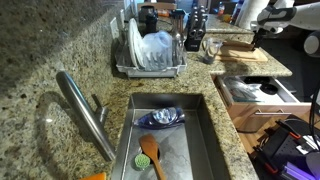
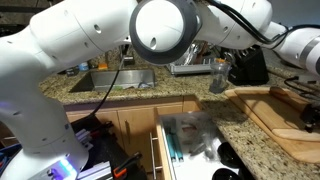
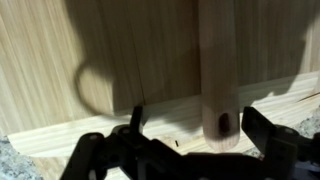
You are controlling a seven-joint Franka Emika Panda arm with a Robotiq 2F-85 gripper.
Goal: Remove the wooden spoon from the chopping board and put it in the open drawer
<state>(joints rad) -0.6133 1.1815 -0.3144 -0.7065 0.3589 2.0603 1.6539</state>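
Observation:
My fingers reach past the handle end's hole on either side of the hole, so it is time for my gripper to close on the handle end now.
In the wrist view the end of the wooden spoon's handle (image 3: 215,75) lies on the light chopping board (image 3: 100,70). My gripper (image 3: 193,120) is open, low over the board, with one finger on each side of the handle end. Neither finger touches the handle, and the left gap is wider. The spoon's bowl is out of view. In both exterior views the board (image 1: 240,52) (image 2: 285,120) sits on the granite counter. The open drawer (image 1: 262,95) (image 2: 190,140) is below its edge, with light clutter inside. My gripper (image 1: 262,36) hangs over the board.
A sink (image 1: 170,140) holds an orange-brown broad-headed spoon (image 1: 152,156) and a blue object (image 1: 162,117). A dish rack (image 1: 150,55) with plates stands behind it, with a tap (image 1: 85,110) alongside. A glass jug (image 1: 209,48) and a black knife block stand near the board.

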